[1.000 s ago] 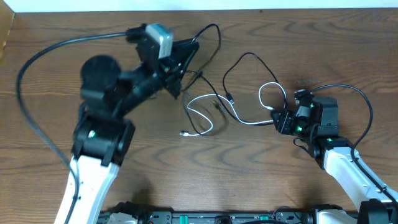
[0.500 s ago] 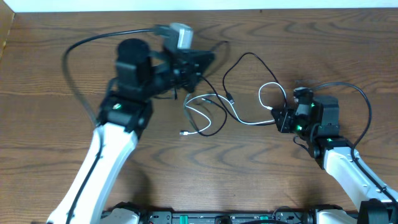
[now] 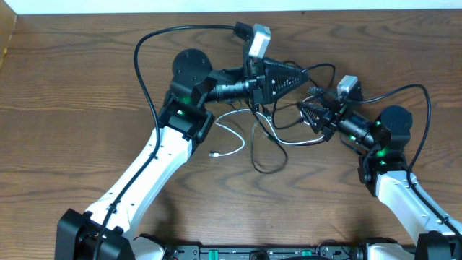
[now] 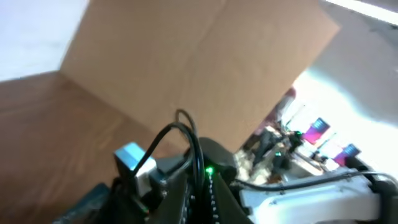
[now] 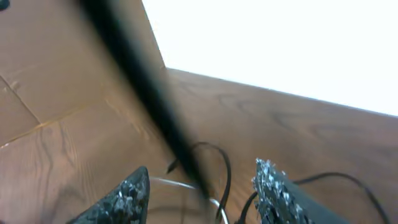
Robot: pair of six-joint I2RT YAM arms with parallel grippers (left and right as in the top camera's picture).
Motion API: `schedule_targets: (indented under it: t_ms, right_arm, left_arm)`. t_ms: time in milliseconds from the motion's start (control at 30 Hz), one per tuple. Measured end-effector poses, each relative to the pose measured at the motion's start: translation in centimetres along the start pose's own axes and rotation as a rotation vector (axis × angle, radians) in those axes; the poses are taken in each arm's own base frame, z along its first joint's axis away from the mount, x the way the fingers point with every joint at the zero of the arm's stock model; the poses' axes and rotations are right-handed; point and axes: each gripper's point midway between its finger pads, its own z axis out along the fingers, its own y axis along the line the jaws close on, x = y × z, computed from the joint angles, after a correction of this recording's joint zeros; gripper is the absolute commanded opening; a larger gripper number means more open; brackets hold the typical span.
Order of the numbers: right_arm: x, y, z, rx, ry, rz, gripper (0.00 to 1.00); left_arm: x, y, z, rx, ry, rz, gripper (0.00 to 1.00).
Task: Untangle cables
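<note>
The black cable needs to come off the white cable, so my right gripper should next grab it at its raised part beside my left gripper's fingers.
The white cable [image 3: 234,148] lies on the table at centre, its plug end at the lower left. The black cable [image 3: 268,162] loops across it and rises to my left gripper [image 3: 303,74]. That gripper points right and is shut on the black cable. In the left wrist view the black cable [image 4: 180,127] arcs up from between the closed fingers [image 4: 200,180]. My right gripper [image 3: 306,108] is open, points left and sits just below the left gripper's tip. In the right wrist view its fingers [image 5: 202,193] are spread, with the black cable [image 5: 155,106] blurred between them and the white cable [image 5: 180,184] below.
The thick black arm wires arch over the back of the table [image 3: 180,30] and at the right [image 3: 422,101]. The wooden table [image 3: 72,108] ends at a white wall at the back. A cardboard panel [image 4: 205,68] stands beyond the table.
My left arm swung right across the table with the black cable, dragging its loop toward the centre. My right gripper rose and moved left toward the left gripper.
</note>
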Motion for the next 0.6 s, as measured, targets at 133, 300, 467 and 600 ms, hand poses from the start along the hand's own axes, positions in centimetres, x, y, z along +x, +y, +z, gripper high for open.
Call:
schedule_targets:
  t_ms: [133,300,467,600]
  right_arm:
    - [-0.6,-0.3,0.0,0.019,-0.023,0.014,0.39]
    - [-0.8,-1.3,-0.1,0.076,-0.036,0.039,0.01]
    - [2.1,-2.3,-0.2,0.129,0.062,0.185,0.01]
    - [7.5,-3.6,-1.3,0.254,0.234,0.381,0.01]
  left_arm:
    - [-0.1,-1.2,0.0,0.05,0.015,-0.056,0.08]
    - [0.5,-2.1,-0.1,0.094,0.057,-0.094,0.08]
    - [1.6,-1.8,-0.2,0.099,0.101,-0.069,0.58]
    - [5.7,0.6,-0.6,0.04,0.22,-0.124,0.79]
